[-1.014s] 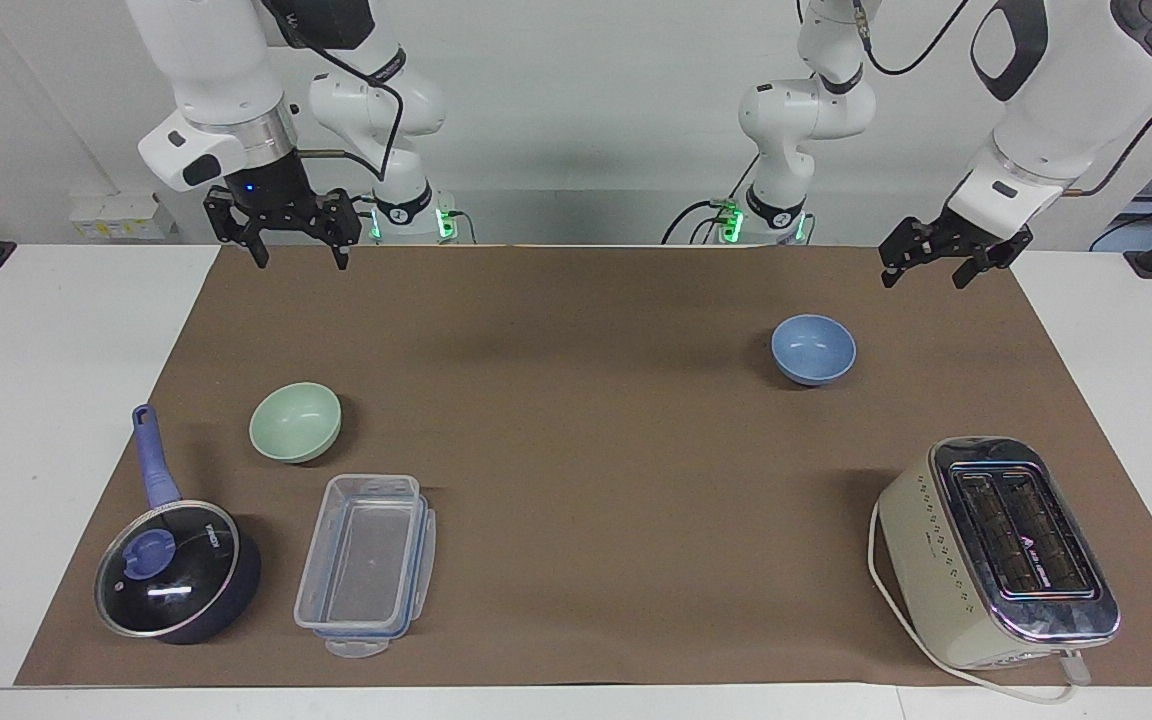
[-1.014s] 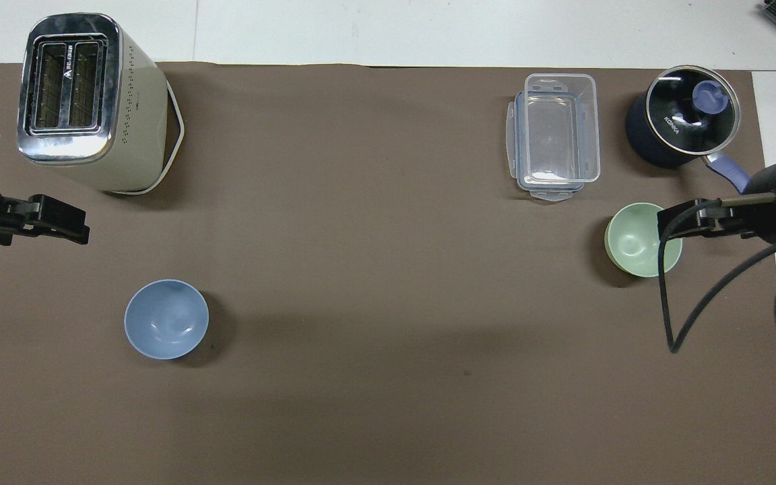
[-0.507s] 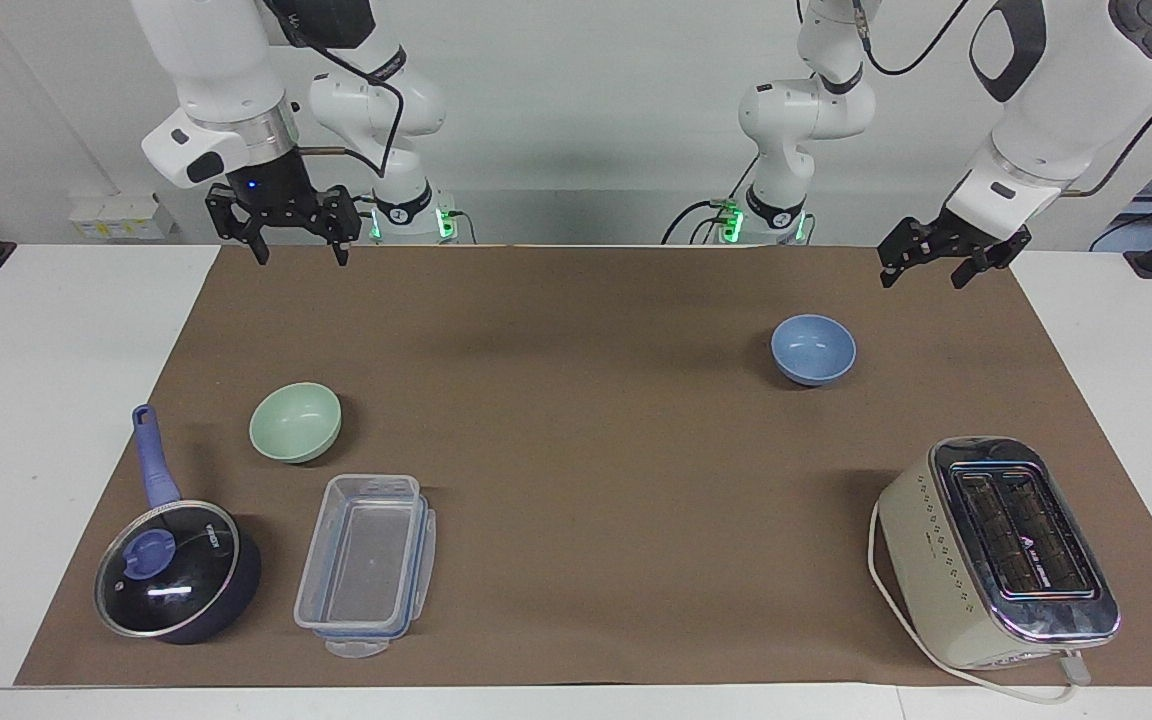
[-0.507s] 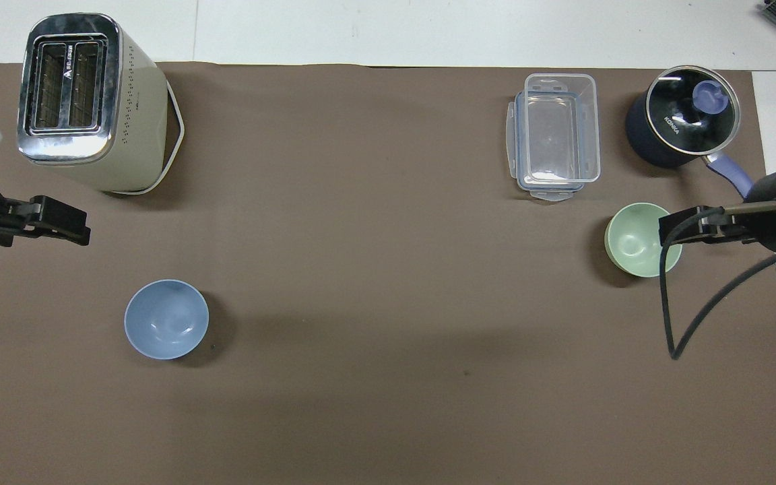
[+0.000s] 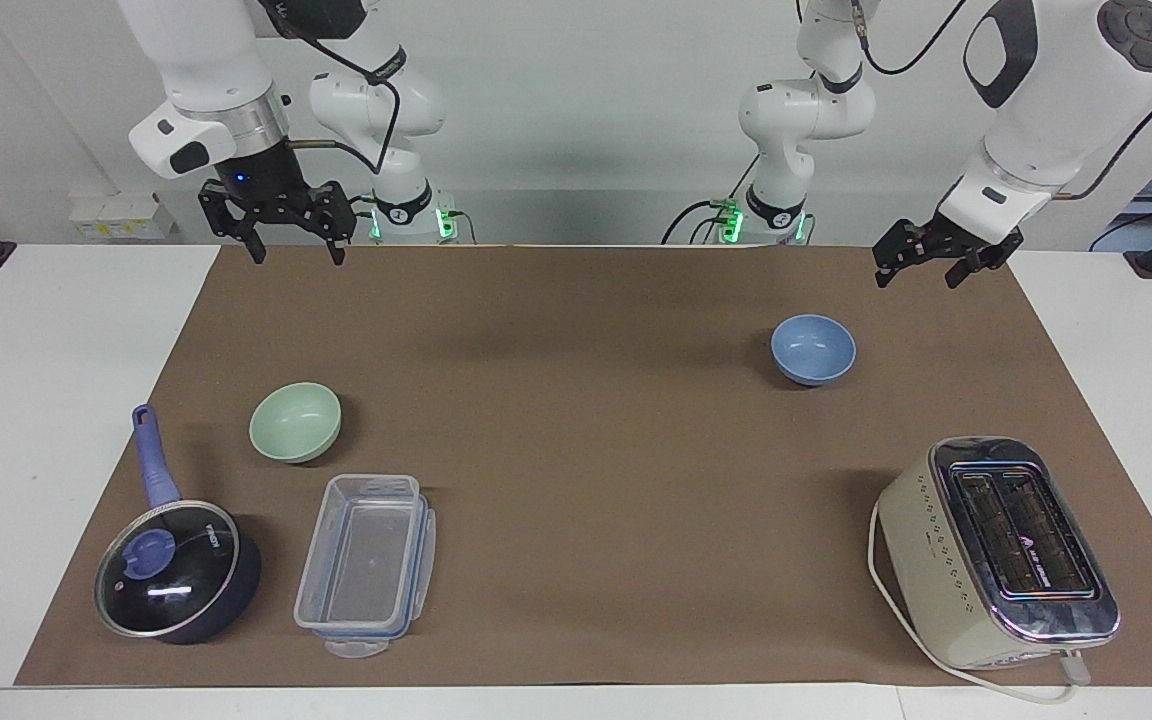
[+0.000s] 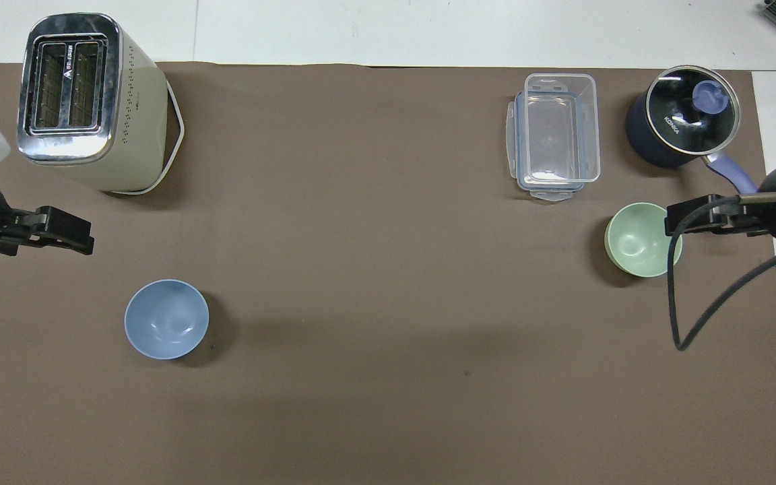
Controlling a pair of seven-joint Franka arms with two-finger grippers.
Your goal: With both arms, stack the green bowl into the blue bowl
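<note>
The green bowl [image 6: 637,242] needs a place ready for stacking. My left gripper should next grab the blue bowl by its rim [image 6: 167,281] to get that place ready.
The pale green bowl [image 5: 295,422] [image 6: 637,242] sits upright on the brown mat toward the right arm's end, beside the pot's handle. The light blue bowl [image 5: 813,348] [image 6: 166,319] rests upright toward the left arm's end, nearer to the robots. My right gripper [image 5: 296,255] [image 6: 691,219] hangs open and empty, high over the mat near the green bowl. In the overhead view it overlaps the green bowl's rim without touching it. My left gripper [image 5: 918,275] [image 6: 68,230] is raised too, open and empty, above the mat beside the blue bowl.
A cream toaster [image 5: 996,550] [image 6: 85,101] with its cord stands farther out at the left arm's end. A clear plastic container [image 5: 366,565] [image 6: 553,138] and a dark lidded pot [image 5: 176,570] [image 6: 681,118] with a blue handle lie just past the green bowl.
The right gripper has drifted slightly upward, the left one slightly downward. The bowls have not moved.
</note>
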